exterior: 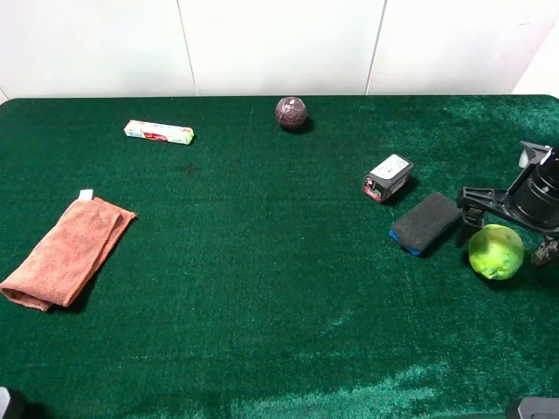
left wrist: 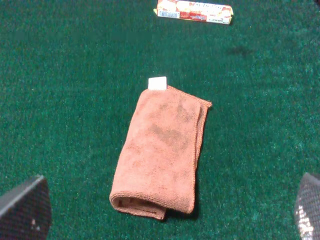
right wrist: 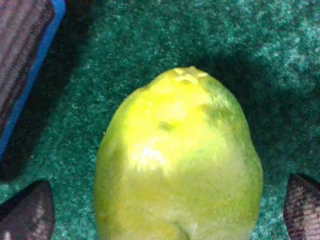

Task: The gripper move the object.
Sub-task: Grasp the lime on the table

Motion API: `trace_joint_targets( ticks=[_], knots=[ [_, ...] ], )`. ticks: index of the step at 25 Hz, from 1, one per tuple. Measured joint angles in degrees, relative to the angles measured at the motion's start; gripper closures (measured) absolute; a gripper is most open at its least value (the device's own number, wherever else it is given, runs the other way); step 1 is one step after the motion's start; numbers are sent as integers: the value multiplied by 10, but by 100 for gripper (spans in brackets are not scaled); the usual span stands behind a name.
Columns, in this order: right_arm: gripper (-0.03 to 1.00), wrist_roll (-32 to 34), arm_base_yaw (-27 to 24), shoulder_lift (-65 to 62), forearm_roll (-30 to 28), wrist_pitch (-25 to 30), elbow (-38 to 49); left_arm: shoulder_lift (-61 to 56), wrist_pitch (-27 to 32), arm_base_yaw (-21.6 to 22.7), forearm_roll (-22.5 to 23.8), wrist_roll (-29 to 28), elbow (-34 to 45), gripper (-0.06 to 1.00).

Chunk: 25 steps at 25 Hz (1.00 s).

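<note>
My right gripper will next grab the lime by its rounded sides, so that it can move the yellow-green fruit (exterior: 496, 251) across the green cloth (exterior: 262, 244).
The yellow-green lime (exterior: 496, 251) rests on the green cloth at the far right. It fills the right wrist view (right wrist: 180, 160). My right gripper (exterior: 508, 234) is open and straddles the lime, one finger on each side. In the right wrist view (right wrist: 165, 210) a gap shows between each fingertip (right wrist: 27, 210) and the lime. My left gripper (left wrist: 165, 210) is open and empty, hovering above an orange towel (left wrist: 162, 150); only its two fingertips (left wrist: 22, 210) show.
A black-and-blue block (exterior: 425, 223) lies just left of the lime, with a black-and-white device (exterior: 388, 177) behind it. A dark maroon ball (exterior: 291, 113) sits at the back centre. A small long box (exterior: 158, 132) lies back left and the towel (exterior: 68, 251) at left.
</note>
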Motion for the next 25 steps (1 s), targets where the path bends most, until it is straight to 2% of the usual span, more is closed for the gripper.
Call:
trace_joint_targets(
  ticks=[21,23,25],
  knots=[
    [27,7,-5,39,-25,-19,0,0,0,0,0,0,0,-5],
    [32,7,-5,39,-25,-19,0,0,0,0,0,0,0,-5],
    [42,7,-5,39,-25,-19,0,0,0,0,0,0,0,-5]
  ],
)
